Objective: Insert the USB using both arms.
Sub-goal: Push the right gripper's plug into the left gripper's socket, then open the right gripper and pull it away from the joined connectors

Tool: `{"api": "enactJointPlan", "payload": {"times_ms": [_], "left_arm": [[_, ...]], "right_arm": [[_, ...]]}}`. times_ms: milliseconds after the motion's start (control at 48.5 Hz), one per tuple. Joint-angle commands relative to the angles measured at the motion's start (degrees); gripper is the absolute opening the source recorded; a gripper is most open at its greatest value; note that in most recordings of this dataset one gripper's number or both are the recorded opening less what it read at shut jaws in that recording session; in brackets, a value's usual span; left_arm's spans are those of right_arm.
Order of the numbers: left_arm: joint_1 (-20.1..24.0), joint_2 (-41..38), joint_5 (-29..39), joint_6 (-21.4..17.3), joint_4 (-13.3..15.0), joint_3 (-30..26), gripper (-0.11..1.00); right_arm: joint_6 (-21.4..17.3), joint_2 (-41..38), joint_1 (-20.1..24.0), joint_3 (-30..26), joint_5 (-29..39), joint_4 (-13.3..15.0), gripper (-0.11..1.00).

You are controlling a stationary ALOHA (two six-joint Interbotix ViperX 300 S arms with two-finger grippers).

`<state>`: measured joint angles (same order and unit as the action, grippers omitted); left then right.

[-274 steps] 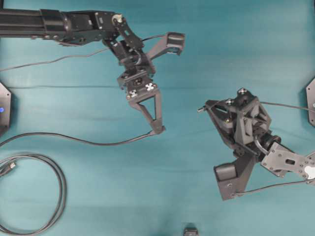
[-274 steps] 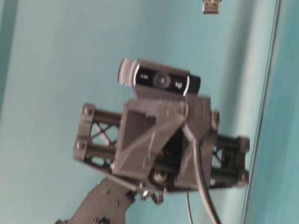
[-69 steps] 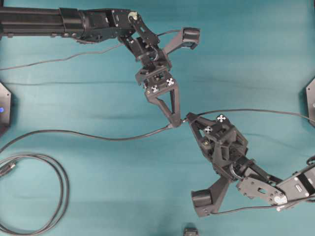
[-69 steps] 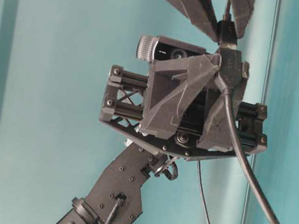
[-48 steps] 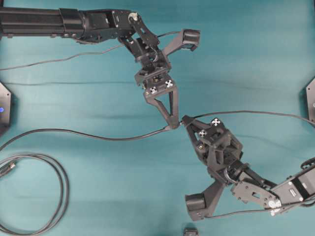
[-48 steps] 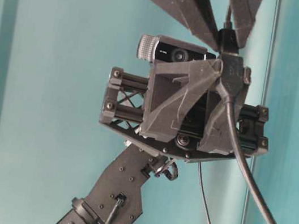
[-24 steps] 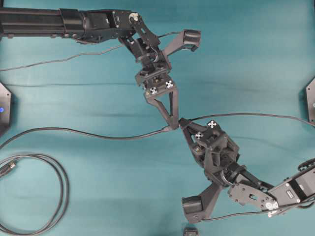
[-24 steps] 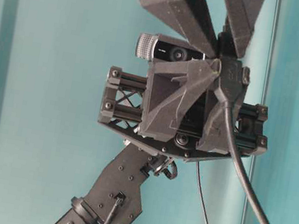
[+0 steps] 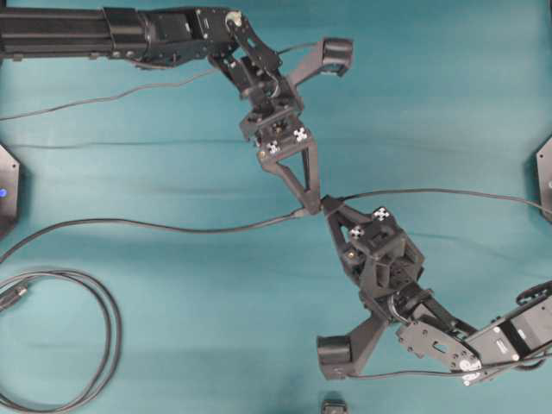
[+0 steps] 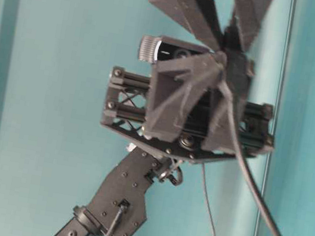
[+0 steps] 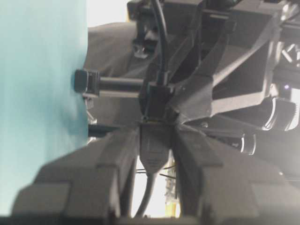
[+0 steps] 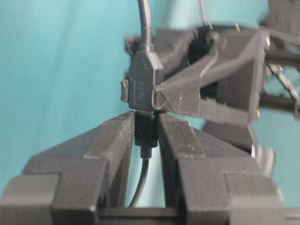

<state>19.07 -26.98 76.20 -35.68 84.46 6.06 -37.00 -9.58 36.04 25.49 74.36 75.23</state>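
Observation:
My left gripper keeps holding the USB's tapered body [image 11: 155,151] for now, until I lower the USB, since the USB is high above the teal table.
My left gripper [image 9: 310,210] [image 11: 156,132] is shut on the USB [image 11: 154,147], gripping its dark tapered body, with the dark-grey cable [image 9: 155,227] trailing left. My right gripper [image 9: 329,205] [image 12: 145,118] is shut on the small black socket [image 12: 145,129] of the thin cable [image 9: 448,192]. The two connectors meet end to end with no gap, above the teal table [image 9: 448,95]. The USB's silver metal part is hidden; in the right wrist view only its body [image 12: 142,86] shows. In the blurred table-level view the joint shows between the grippers' fingertips.
A thicker coiled black cable [image 9: 103,345] lies at the front left, its tip [image 9: 13,293] near the left edge. Black blocks sit at the left edge [image 9: 5,190] and right edge [image 9: 545,177]. A small camera [image 9: 334,404] stands at the front edge.
Several seconds ago the grippers were apart; now they are tip to tip. In the last half second both tips, still joined, have shifted slightly toward the far side of the table.

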Motion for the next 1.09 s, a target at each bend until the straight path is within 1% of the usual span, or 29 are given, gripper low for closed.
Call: {"api": "enactJointPlan", "payload": {"times_ms": [0, 103, 144, 186, 330, 372, 392, 495, 557, 599, 660, 722, 805, 888, 991, 1073], "left_arm": [[0.26, 1.67, 0.18, 0.44, 0.26, -1.05, 0.27], [0.18, 1.67, 0.26, 0.53, 0.26, -1.05, 0.27], [0.09, 1.67, 0.26, 0.53, 0.26, -1.05, 0.27], [0.0, 1.67, 0.26, 0.53, 0.26, -1.05, 0.27], [-0.44, 1.67, 0.26, 0.53, 0.35, -1.05, 0.27], [-0.53, 1.67, 0.26, 0.53, 0.26, -0.97, 0.27], [-0.53, 1.67, 0.26, 0.53, 0.26, -1.05, 0.27], [-0.53, 1.67, 0.09, 0.62, 0.26, -0.97, 0.27], [-0.44, 1.67, -0.44, 0.62, 0.18, -0.97, 0.27], [-0.18, 1.67, -1.49, 0.62, -0.44, -0.88, 0.27], [-0.09, 1.93, -4.57, 0.44, -2.99, -1.05, 0.27], [-0.09, 2.46, -8.35, 0.35, -7.12, -1.14, 0.27], [-0.09, 3.6, -13.71, 0.18, -14.59, -1.49, 0.27], [-0.35, 5.01, -19.25, 0.18, -23.29, -0.97, 0.27], [-2.46, 6.15, -24.08, 0.62, -32.87, -0.79, 0.27], [-4.75, 5.98, -26.63, 0.62, -38.06, -0.7, 0.27]], "right_arm": [[-0.35, 0.97, 0.35, -1.76, 0.7, 0.0, 0.2], [-2.02, 1.67, -0.09, -2.02, 0.7, -1.58, 0.2], [-2.72, 2.02, -0.26, -1.85, 0.79, -2.29, 0.22], [-3.08, 2.37, -0.35, -1.67, 0.79, -2.72, 0.31], [-3.69, 2.64, -0.35, -0.79, 0.79, -2.99, 0.74], [-3.69, 2.64, -0.35, -0.79, 0.97, -2.99, 0.81], [-3.69, 2.64, -0.35, -0.7, 1.05, -2.99, 0.82], [-3.78, 2.9, -0.18, -1.05, 2.9, -3.16, 0.77], [-4.22, 3.6, 0.18, -1.41, 4.57, -3.52, 0.77], [-4.92, 4.39, 0.44, -1.49, 5.63, -3.87, 0.77], [-6.15, 6.33, 0.88, -1.49, 6.77, -4.92, 0.77], [-8.44, 9.14, 1.14, -1.49, 7.56, -6.33, 0.77], [-11.16, 12.57, 1.14, -1.49, 7.65, -7.91, 0.77], [-13.71, 15.91, 1.14, -1.58, 6.94, -9.4, 0.77], [-17.4, 20.48, 1.14, -1.85, 5.36, -11.25, 0.77], [-21.45, 23.64, 0.97, -1.58, 5.01, -12.48, 0.77]]}}
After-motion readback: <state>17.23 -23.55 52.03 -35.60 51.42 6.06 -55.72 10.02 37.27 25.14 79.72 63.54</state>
